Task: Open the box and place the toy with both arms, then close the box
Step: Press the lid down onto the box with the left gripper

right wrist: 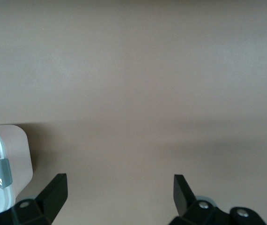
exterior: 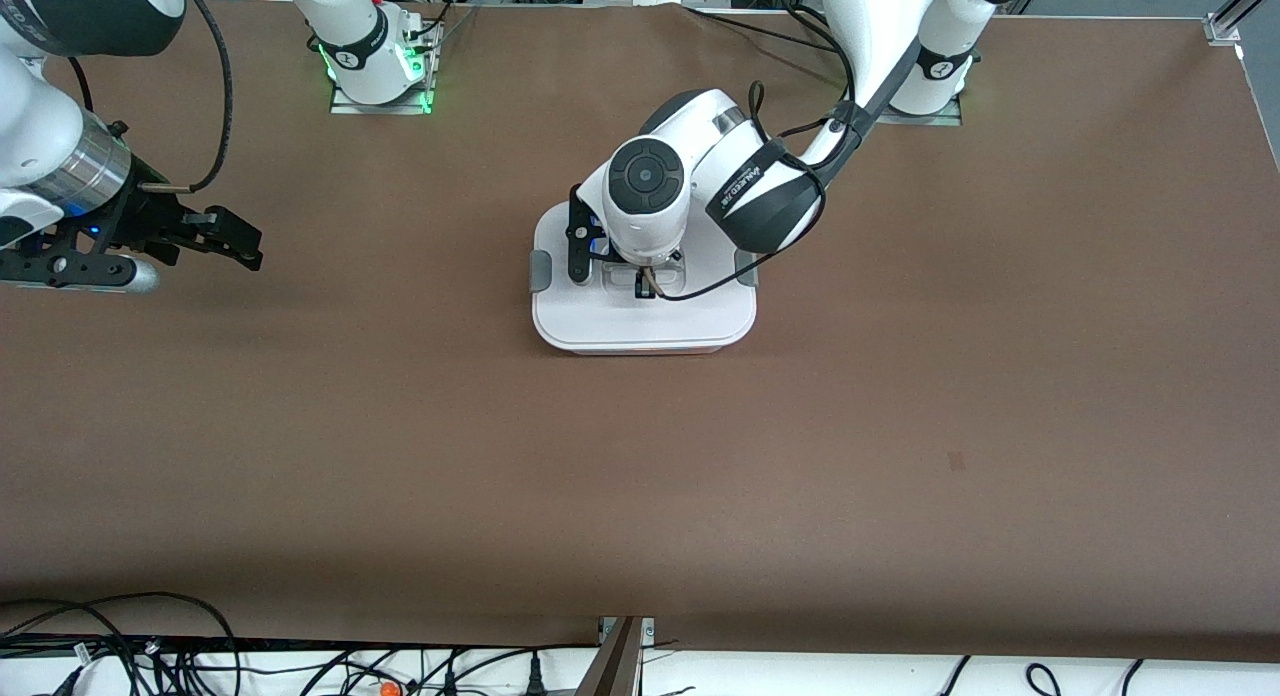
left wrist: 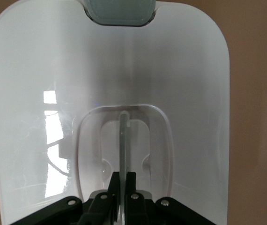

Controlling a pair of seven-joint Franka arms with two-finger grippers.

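Note:
The lid's handle is down in the lid's hollow and would stay there, so my left gripper should open now.
The box stands in the middle of the table with its white lid on and grey clips at both ends. My left gripper is down on the lid, shut on the thin upright handle in the lid's recess. In the left wrist view the left gripper pinches that handle between its fingers. My right gripper hangs open over bare table toward the right arm's end, holding nothing. The right wrist view shows the right gripper with the box off to one side. The toy is out of view.
Brown table top surrounds the box. The arms' bases stand along the edge farthest from the front camera. Cables and a metal bracket lie along the nearest edge.

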